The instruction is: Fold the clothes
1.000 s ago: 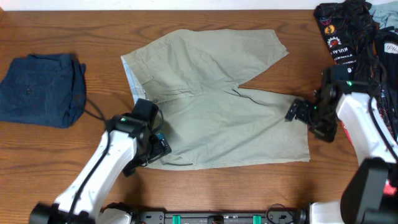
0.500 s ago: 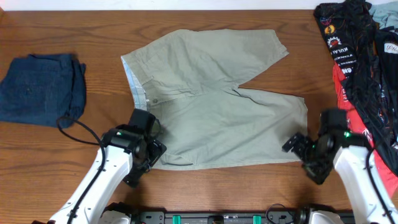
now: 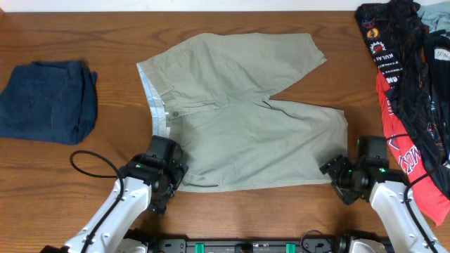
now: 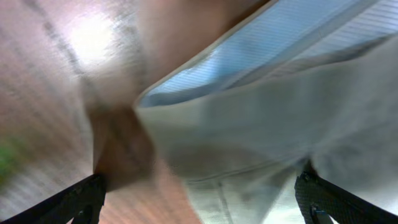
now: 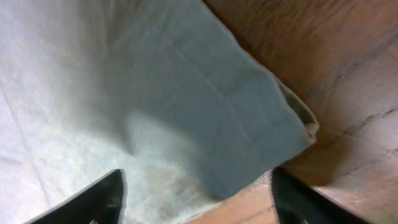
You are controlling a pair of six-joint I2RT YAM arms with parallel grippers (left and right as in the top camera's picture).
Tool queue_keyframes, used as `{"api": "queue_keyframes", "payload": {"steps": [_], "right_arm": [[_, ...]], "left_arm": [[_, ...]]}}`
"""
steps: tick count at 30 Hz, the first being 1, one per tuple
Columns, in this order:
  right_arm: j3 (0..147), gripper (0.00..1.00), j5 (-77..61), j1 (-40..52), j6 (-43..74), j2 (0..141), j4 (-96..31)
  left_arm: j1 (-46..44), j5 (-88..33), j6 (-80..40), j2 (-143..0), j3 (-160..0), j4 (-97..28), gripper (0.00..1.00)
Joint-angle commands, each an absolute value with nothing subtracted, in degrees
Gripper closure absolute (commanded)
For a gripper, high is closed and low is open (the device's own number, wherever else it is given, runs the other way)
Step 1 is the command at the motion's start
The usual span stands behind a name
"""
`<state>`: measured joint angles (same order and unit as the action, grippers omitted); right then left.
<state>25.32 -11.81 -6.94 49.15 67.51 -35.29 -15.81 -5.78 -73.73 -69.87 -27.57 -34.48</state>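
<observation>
My left gripper grabs the khaki-tan trousers (image 3: 239,112) by the near pale-lined waistband corner next, to fold the near leg over the other.
The khaki-tan trousers (image 3: 239,112) lie spread flat in the middle of the table, waistband with pale lining to the left, legs to the right. My left gripper (image 3: 171,179) is open at the near left corner of the waistband. In the left wrist view the pale-lined waistband corner (image 4: 261,118) lies between the open fingers (image 4: 202,202). My right gripper (image 3: 336,177) is open at the near right leg hem. In the right wrist view the hem corner (image 5: 249,130) lies just beyond the right finger, with the cloth's edge between the open fingers (image 5: 199,199).
Folded dark blue jeans (image 3: 48,100) lie at the left. A heap of black and red garments (image 3: 408,77) lies along the right edge. A black cable (image 3: 91,158) loops by my left arm. Bare wood runs along the front edge (image 3: 253,211).
Both arms drew back toward the front edge. My left gripper moved to the waistband's near corner. My right gripper moved from the right leg's side down to its near hem corner.
</observation>
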Motion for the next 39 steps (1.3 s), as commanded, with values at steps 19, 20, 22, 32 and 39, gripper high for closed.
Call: {"api": "queue_keyframes", "payload": {"steps": [19,20,22,32,39], "right_arm": [[20.75,0.96,-11.79,-7.44,51.86,68.58,-29.15],[20.75,0.97,-11.77,-7.44,51.86,68.58,-29.12],[20.75,0.99,-11.77,-7.44,51.86,68.58,-29.12],[20.75,0.99,-10.66,-7.44,51.83,68.58,-29.32],[20.86,0.99,-10.31,-7.44,50.68,68.58,-29.06]], "left_arm": [[-15.77,1.65,-75.31,-70.72,-23.88,-29.36,0.29],[-15.77,2.31,-75.31,-70.72,-23.88,-29.45,0.34],[-15.77,2.87,-75.31,-70.72,-23.88,-29.45,0.4],[-15.77,2.87,-75.26,-70.72,-23.88,-29.93,0.79],[-15.79,-0.69,-73.1,-70.63,-23.92,-31.7,0.94]]}}
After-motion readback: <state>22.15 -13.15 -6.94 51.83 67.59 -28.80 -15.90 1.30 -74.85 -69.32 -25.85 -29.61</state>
